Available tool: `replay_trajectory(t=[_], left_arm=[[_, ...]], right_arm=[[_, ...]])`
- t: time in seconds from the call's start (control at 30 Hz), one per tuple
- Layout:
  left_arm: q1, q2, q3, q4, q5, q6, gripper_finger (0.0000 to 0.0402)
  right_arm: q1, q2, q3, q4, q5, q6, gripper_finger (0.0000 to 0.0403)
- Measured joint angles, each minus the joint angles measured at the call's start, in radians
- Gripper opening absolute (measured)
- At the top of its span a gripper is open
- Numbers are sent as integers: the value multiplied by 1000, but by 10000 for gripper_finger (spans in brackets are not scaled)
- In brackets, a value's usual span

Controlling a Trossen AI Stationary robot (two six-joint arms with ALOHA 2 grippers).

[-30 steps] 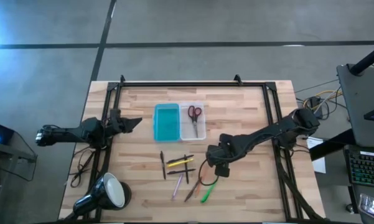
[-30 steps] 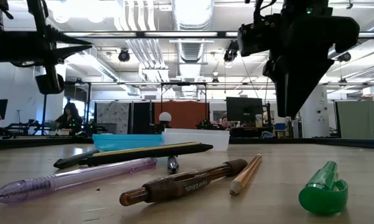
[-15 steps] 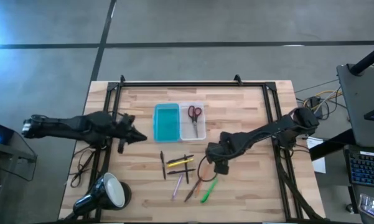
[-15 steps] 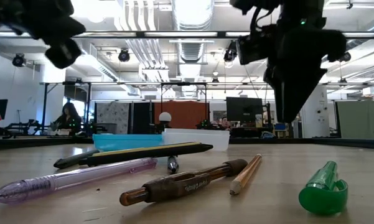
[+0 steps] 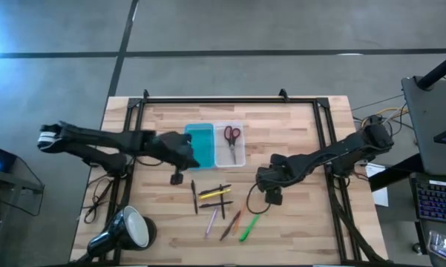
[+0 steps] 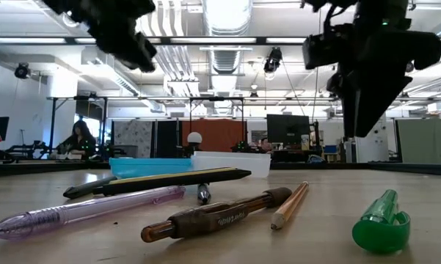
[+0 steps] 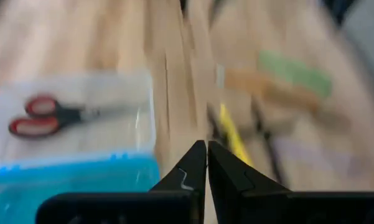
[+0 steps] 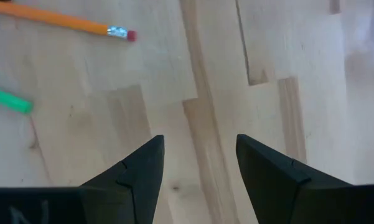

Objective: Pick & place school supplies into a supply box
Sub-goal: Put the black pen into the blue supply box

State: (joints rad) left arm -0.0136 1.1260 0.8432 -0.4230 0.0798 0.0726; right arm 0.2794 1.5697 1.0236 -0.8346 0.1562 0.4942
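Observation:
The dark pen needs to go into the supply box's clear half (image 5: 230,152) next, so my left gripper should grab the pen by its body (image 5: 194,197).
The supply box lies open at the table's middle, with a turquoise half (image 5: 199,144) and a clear half (image 5: 231,153). Red-handled scissors (image 5: 232,136) lie in the clear half. On the wood nearer the front lie a yellow pencil (image 5: 215,193), several dark and pinkish pens (image 5: 211,221) and a green marker (image 5: 248,226). My left gripper (image 5: 191,159) hovers shut beside the turquoise half's near left corner, holding nothing. My right gripper (image 5: 269,188) stands open, pointing down above bare wood to the right of the supplies, with nothing between its fingers (image 8: 137,171).
A black-and-white desk lamp (image 5: 126,230) stands at the near left corner. A black frame (image 5: 230,100) runs along the table's far and side edges. Bare wood lies to the right of my right gripper and along the near edge.
My left arm has swung from the table's left edge toward the supply box, rising and rolling its wrist, and stays shut. My right gripper has shifted a little toward the table's right edge, still open. The supplies have not moved.

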Motion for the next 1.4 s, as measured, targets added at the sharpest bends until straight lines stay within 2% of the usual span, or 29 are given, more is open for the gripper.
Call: replay_trajectory(t=[0.17, 0.33, 0.4, 0.5, 0.67, 0.97, 1.4], left_arm=[[-6, 168, 143, -262, 50, 127, 1], [-11, 267, 196, -289, 264, 114, 0], [-12, 309, 206, -285, 293, 76, 0], [-28, 355, 217, -271, 241, 109, 1], [-82, 409, 240, -270, 64, 327, 35], [-143, 435, 246, -270, 52, 451, 127], [-195, 525, 175, -214, 53, 617, 138]], right_arm=[[-3, -112, -94, 78, 7, 2, 189], [-3, -177, -148, 122, 20, 1, 189], [-3, -187, -162, 119, 21, 3, 189], [-3, -197, -174, 118, 22, 3, 189], [-3, -200, -180, 115, 21, 3, 189], [-3, -200, -182, 108, 20, -36, 189], [-3, -200, -203, 108, 19, -53, 189]])
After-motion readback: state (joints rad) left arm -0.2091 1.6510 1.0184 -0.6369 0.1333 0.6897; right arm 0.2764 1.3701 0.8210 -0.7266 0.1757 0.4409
